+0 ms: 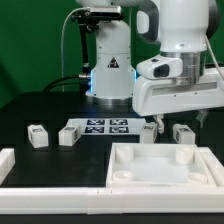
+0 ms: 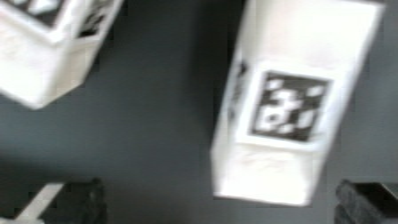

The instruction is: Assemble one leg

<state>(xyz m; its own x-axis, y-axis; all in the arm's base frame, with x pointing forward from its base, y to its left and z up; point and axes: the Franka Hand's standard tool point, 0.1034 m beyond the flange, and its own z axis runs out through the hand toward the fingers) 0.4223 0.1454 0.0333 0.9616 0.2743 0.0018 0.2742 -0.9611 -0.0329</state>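
Observation:
My open fingers are still above the white leg's near end [image 2: 267, 180], so it is too early to close, and my gripper should move about 3 cm down and about 3 cm toward the white leg's far end first.
In the exterior view four small white legs lie on the black table: two at the left [image 1: 38, 137] [image 1: 69, 134] and two under the arm [image 1: 150, 128] [image 1: 183, 132]. My gripper [image 1: 180, 120] hovers just above the pair under the arm. In the wrist view, one leg [image 2: 285, 100] shows its black-and-white tag and lies between my fingertips [image 2: 368, 200], nearer one of them. A second leg [image 2: 54, 45] lies off to the side. My gripper [image 2: 214, 205] is open and holds nothing.
The large white square tray-like piece [image 1: 125, 172] with raised corners lies at the front, just in front of the gripper. The marker board [image 1: 105, 127] lies flat behind it. A white L-shaped border [image 1: 12, 163] runs along the front left. The robot base [image 1: 110, 70] stands behind.

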